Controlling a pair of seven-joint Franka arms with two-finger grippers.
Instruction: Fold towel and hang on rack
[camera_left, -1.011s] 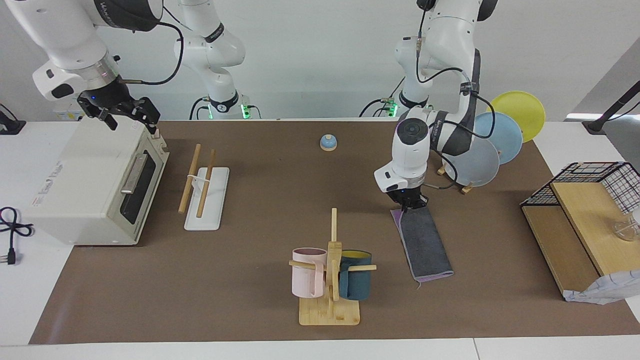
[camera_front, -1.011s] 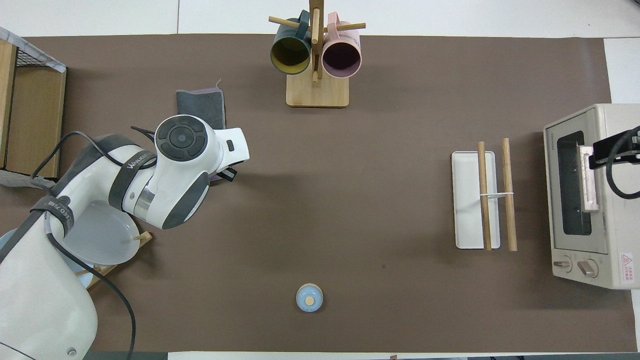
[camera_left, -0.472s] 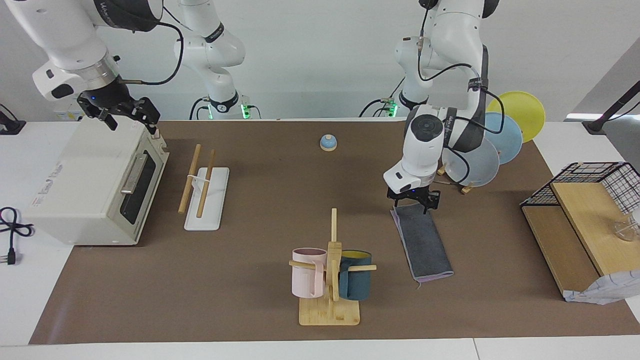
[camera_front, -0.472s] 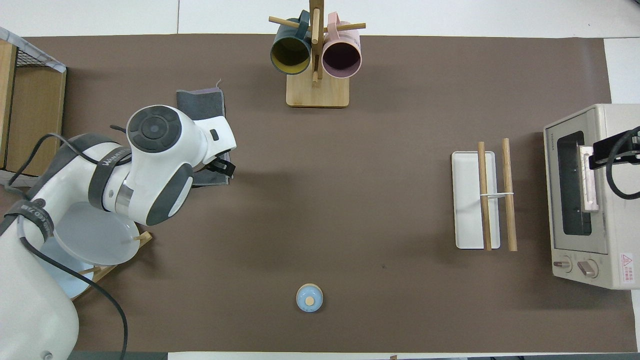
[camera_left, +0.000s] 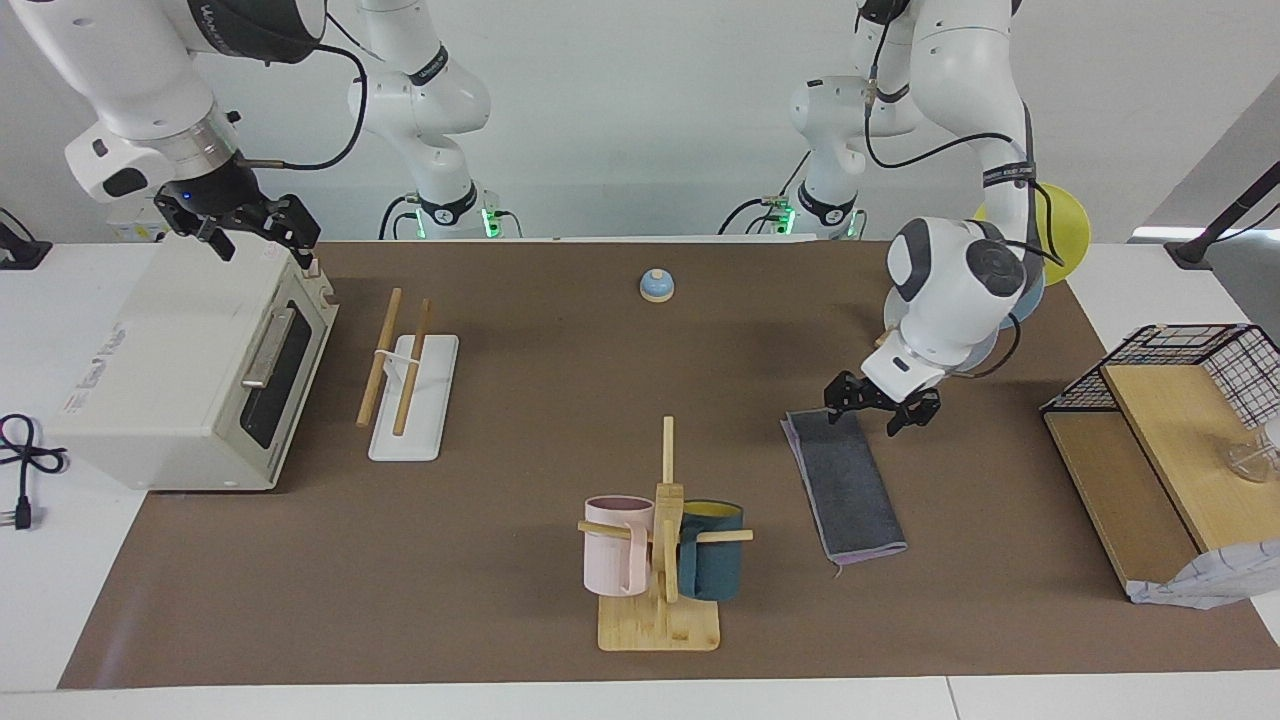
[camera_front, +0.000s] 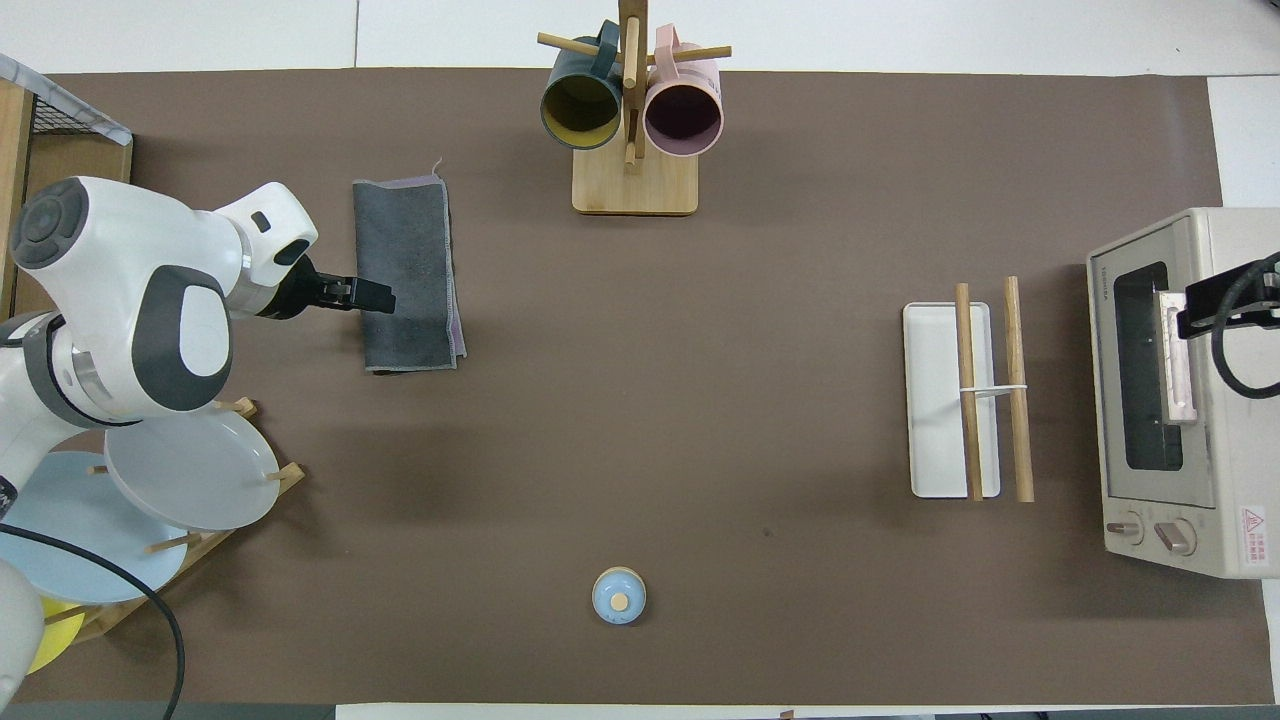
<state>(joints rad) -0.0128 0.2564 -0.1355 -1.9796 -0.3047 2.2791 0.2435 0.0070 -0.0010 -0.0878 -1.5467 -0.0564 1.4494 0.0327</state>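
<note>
The towel (camera_front: 408, 258) lies flat on the mat. The left gripper grabs the towel by its long grey side edge (camera_front: 367, 328) next, where fingers fit around the layers.
The towel (camera_left: 845, 485) lies folded into a long strip on the brown mat, dark grey face up with a purple edge showing; it also shows in the overhead view (camera_front: 405, 270). My left gripper (camera_left: 880, 405) is open and empty, turned sideways, low over the towel's end nearer the robots, at its edge toward the left arm's end; it also shows in the overhead view (camera_front: 350, 295). The rack (camera_left: 410, 375), two slanted wood rods on a white base, stands beside the toaster oven (camera_left: 190, 370); it also shows in the overhead view (camera_front: 985, 390). My right gripper (camera_left: 255, 228) waits open over the oven.
A wooden peg stand with a pink and a dark blue mug (camera_left: 660, 560) stands beside the towel. A plate stand with plates (camera_front: 190, 470) and a wire basket on a wooden shelf (camera_left: 1170, 430) are at the left arm's end. A small blue knob (camera_left: 656, 285) sits near the robots.
My left gripper has opened off the towel's near end and swung sideways toward the left arm's end of the table. The towel stays folded flat. The right arm has not moved.
</note>
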